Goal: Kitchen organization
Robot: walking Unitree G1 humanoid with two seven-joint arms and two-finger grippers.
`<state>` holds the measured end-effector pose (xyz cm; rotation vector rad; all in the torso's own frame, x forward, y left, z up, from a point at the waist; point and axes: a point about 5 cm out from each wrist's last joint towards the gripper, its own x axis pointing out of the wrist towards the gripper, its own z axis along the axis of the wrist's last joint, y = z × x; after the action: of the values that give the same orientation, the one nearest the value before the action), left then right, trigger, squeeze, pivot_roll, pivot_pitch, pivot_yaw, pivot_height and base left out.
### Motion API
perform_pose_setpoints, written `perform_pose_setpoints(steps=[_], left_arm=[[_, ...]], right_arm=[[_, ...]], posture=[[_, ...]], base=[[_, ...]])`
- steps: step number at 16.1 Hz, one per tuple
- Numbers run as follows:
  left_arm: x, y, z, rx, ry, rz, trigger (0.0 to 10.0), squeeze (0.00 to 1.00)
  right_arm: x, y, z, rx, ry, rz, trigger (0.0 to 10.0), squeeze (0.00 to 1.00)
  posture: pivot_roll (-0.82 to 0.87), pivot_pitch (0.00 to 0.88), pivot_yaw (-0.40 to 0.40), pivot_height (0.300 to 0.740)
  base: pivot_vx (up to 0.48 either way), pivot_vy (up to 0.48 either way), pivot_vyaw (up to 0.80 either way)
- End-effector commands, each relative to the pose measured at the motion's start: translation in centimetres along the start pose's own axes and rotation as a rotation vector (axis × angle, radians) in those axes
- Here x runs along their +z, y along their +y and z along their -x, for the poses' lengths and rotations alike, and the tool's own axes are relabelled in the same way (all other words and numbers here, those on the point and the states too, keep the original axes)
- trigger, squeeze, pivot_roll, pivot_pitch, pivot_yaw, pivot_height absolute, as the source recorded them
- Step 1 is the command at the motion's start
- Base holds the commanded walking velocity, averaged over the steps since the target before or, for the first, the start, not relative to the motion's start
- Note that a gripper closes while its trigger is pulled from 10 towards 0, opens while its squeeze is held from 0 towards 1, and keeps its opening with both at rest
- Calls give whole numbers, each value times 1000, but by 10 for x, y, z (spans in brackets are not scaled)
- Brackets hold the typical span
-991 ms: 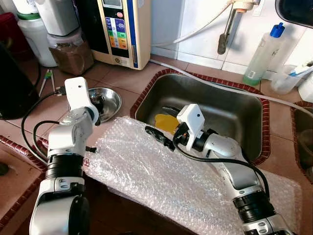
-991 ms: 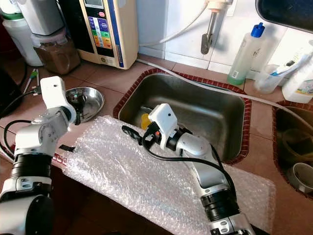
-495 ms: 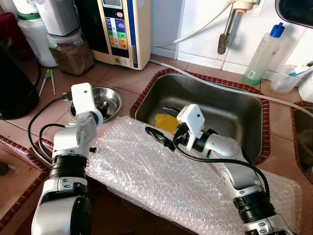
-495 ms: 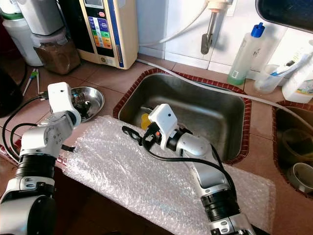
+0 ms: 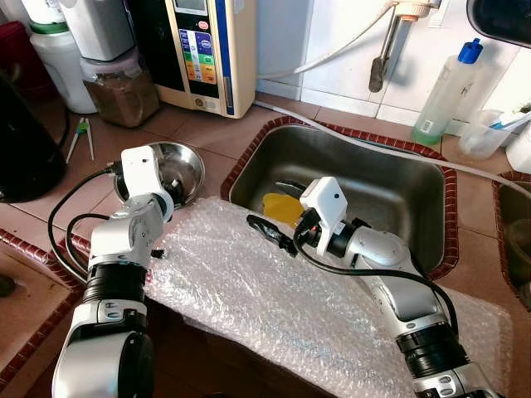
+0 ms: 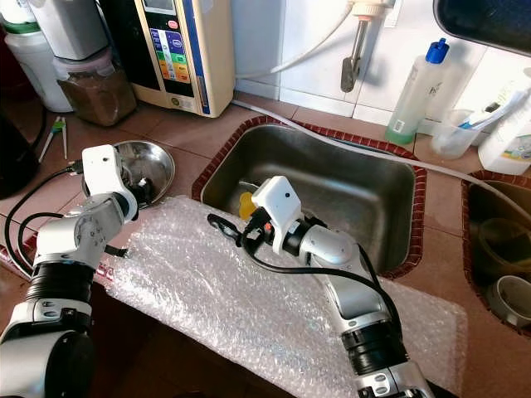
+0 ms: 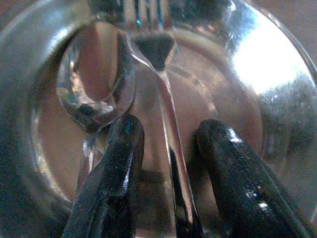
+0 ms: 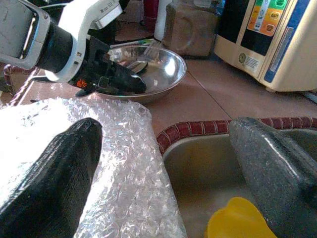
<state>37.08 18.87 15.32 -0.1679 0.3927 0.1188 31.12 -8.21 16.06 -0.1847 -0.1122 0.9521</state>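
Note:
The fork's tines point away at its far end, so the robot's left gripper needs to grab the fork by its thin handle (image 7: 172,134) next.
A steel bowl (image 5: 189,162) stands on the tiled counter left of the sink (image 5: 390,186). It holds a fork (image 7: 166,99) and a spoon (image 7: 96,84). My left gripper (image 7: 168,144) reaches down into the bowl, open, with one finger on each side of the fork's handle. My right gripper (image 8: 168,148) is open at the sink's near left corner, above the edge of a bubble wrap sheet (image 5: 274,290). A yellow object (image 8: 237,220) lies in the sink just beyond it.
A water machine (image 5: 207,50), a jar of brown powder (image 5: 120,91) and a black kettle (image 5: 25,141) stand at the back left. A tap (image 5: 383,50), a hose, a blue-capped bottle (image 5: 444,87) and a second basin (image 5: 514,232) are at the right.
My left gripper has moved right and down into the steel bowl. The right arm has not moved.

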Motion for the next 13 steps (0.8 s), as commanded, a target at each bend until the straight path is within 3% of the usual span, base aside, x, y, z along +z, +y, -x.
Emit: perform_pose_setpoints(steps=[1, 2, 4, 5, 13], left_arm=[[-12, 3, -1, 3, 52, 12, 4863, 0], [-14, 3, -1, 2, 57, 14, 4627, 0], [-14, 4, -2, 4, 58, 16, 2980, 0], [-14, 5, -2, 4, 57, 16, 0, 0], [-18, 11, -2, 11, 48, 30, 0, 0]], right_arm=[[4, 4, 1, 34, -27, -10, 10000, 0], [9, 5, 2, 59, -59, -24, 10000, 0], [17, 1, 5, 63, -100, -57, 10000, 0], [19, 1, 6, 77, -109, -63, 10000, 0], [11, 16, 8, 202, -48, -84, 10000, 0]], posture=[[34, 60, 50, 740], [33, 60, 51, 740], [32, 60, 49, 740], [31, 60, 50, 740], [34, 51, 46, 740]], base=[[0, 0, 0], [0, 0, 0], [0, 0, 0], [0, 0, 0], [0, 0, 0]])
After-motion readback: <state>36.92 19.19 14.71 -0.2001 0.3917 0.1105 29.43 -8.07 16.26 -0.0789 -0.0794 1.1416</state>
